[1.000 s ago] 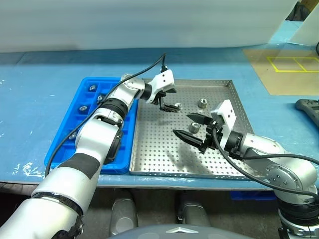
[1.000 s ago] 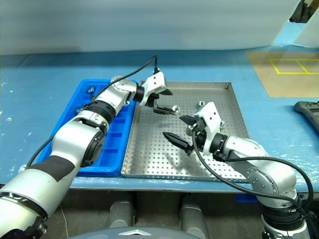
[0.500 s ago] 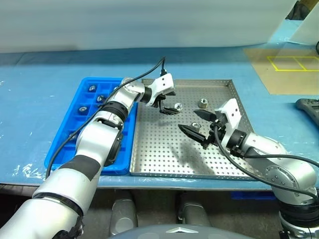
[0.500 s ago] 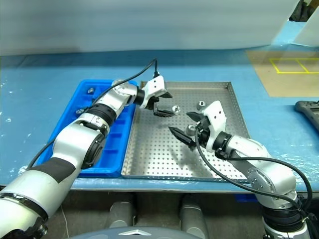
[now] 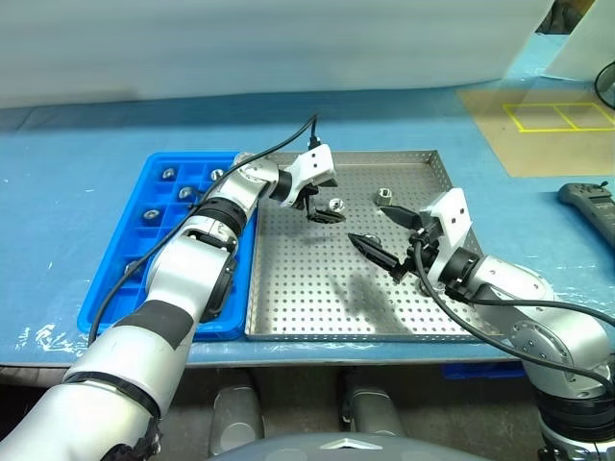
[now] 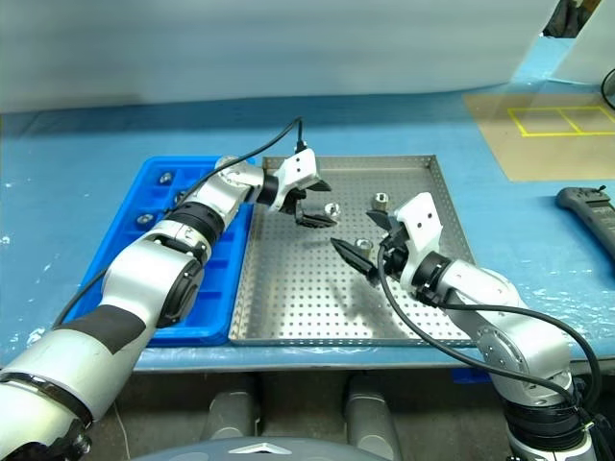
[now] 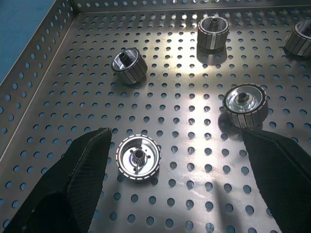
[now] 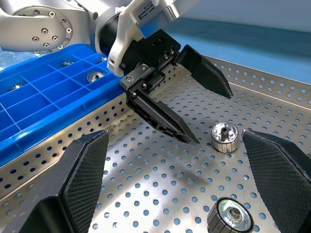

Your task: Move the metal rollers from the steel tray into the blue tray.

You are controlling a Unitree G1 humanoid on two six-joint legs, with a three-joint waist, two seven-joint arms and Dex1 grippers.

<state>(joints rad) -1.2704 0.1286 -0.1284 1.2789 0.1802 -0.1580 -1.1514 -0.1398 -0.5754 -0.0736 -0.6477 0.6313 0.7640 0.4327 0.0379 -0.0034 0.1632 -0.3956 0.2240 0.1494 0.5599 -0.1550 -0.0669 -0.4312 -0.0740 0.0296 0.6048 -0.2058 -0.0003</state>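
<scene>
My left gripper should first lower about 4 cm toward the metal roller, then close on it. The steel tray's perforated bottom shows between its fingers and the roller, so closing now would miss it.
The steel tray [image 5: 288,288] lies in the middle of the blue table, with the blue tray [image 5: 115,288] against its left side. Several metal rollers [image 7: 245,104] lie loose on the perforated floor. My left gripper [image 5: 327,200] hovers open over the tray's far left part. One roller [image 7: 138,158] lies below its fingers, nearer to one finger [image 7: 82,179] than to the other. My right gripper [image 6: 353,229] stands open over the tray's middle, beside another roller [image 6: 362,246], and points at the left gripper [image 8: 180,102]. Several rollers [image 5: 184,193] sit in the blue tray's compartments.
A black hand-held device [image 5: 588,199] lies on the table at the far right. A brown board with yellow tape lines [image 5: 553,117] lies at the back right. A black cable [image 5: 279,149] arches over the left arm. A white sheet closes off the back.
The right gripper has rolled a little at the wrist and now sits slightly farther to the right and back over the tray. The left gripper has moved slightly down and toward the front. The whole view has shifted slightly.
</scene>
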